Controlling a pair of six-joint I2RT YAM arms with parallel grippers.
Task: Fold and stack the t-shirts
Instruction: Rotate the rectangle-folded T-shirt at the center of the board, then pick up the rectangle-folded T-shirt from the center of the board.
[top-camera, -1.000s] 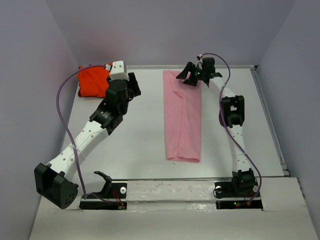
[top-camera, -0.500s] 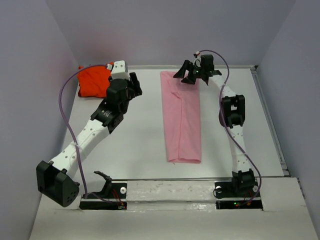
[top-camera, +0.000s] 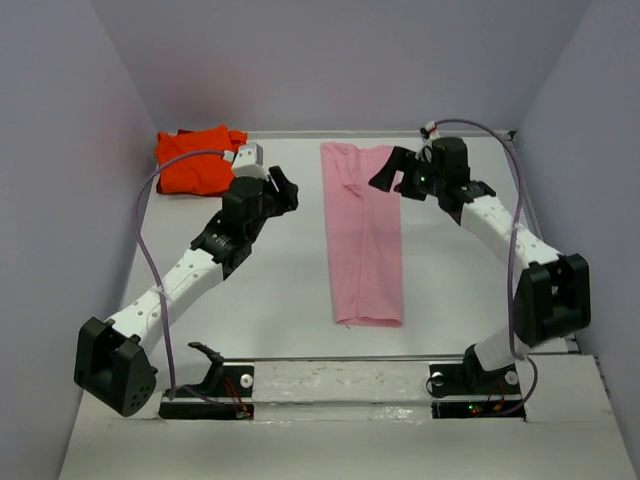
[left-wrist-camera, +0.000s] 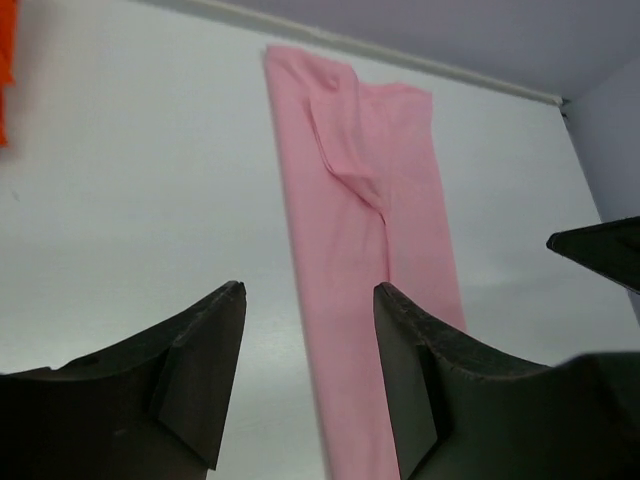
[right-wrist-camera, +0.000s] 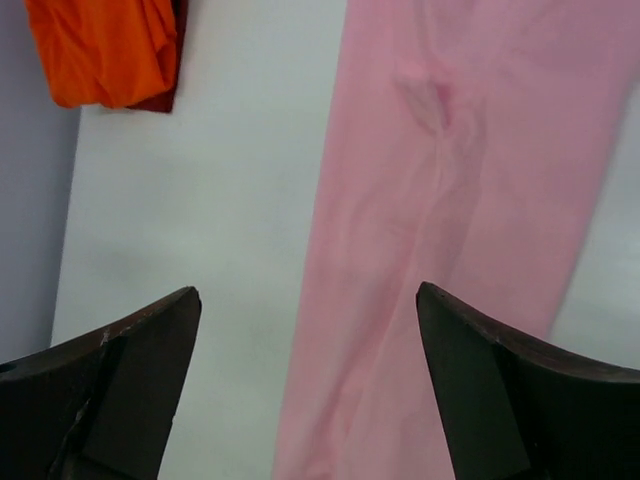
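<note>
I should fold the t-shirt toward its far end next, so my right gripper needs to grab the light pink t-shirt's near-end corner (top-camera: 398, 321) on its own side.
The light pink t-shirt (top-camera: 365, 235) lies folded into a long narrow strip in the middle of the table; it also shows in the left wrist view (left-wrist-camera: 365, 230) and the right wrist view (right-wrist-camera: 440, 230). The orange-red t-shirt (top-camera: 195, 158) lies folded at the far left corner and shows in the right wrist view (right-wrist-camera: 105, 50). My left gripper (top-camera: 283, 190) is open and empty, left of the pink strip. My right gripper (top-camera: 390, 177) is open and empty above the strip's far right part.
The white table (top-camera: 270, 290) is walled by grey panels on the left, back and right. A raised rail (top-camera: 545, 250) runs along the table's right edge. The arm bases (top-camera: 470, 385) sit at the near edge.
My right arm has swung its elbow out to the right and pulled the gripper nearer, off the pink shirt's far end. My left gripper has moved slightly nearer and to the right.
</note>
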